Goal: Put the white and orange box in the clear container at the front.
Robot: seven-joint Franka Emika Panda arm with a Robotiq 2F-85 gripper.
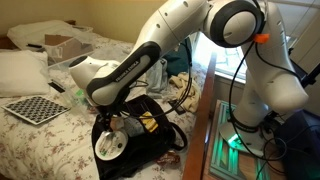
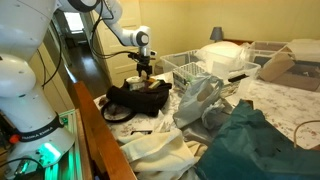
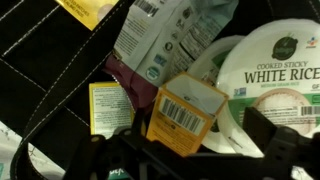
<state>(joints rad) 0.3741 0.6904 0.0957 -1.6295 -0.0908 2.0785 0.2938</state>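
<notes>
The box [image 3: 186, 114] is between my fingers in the wrist view, and they reach beside its barcode side. It is time for my gripper to close on the box.
The white and orange box [image 3: 186, 110] lies barcode side up inside a black bag [image 3: 60, 70], against a larger round white rice disc [image 3: 272, 62]. My gripper [image 3: 195, 142] hangs low over the bag with a dark finger on each side of the box; the fingers look spread and not closed on it. In both exterior views the gripper [image 1: 114, 120] [image 2: 146, 80] reaches down into the bag [image 1: 155, 135] [image 2: 140, 98]. A low see-through container [image 2: 184, 68] stands just beyond the bag.
Yellow packets [image 3: 104, 104] and a pale pouch [image 3: 160, 35] crowd the box in the bag. A brown cardboard box [image 2: 284, 66] and a bigger clear tub [image 2: 262, 48] sit further back. A checkerboard [image 1: 35, 108] lies on the bed. Crumpled cloth [image 2: 250, 140] fills the foreground.
</notes>
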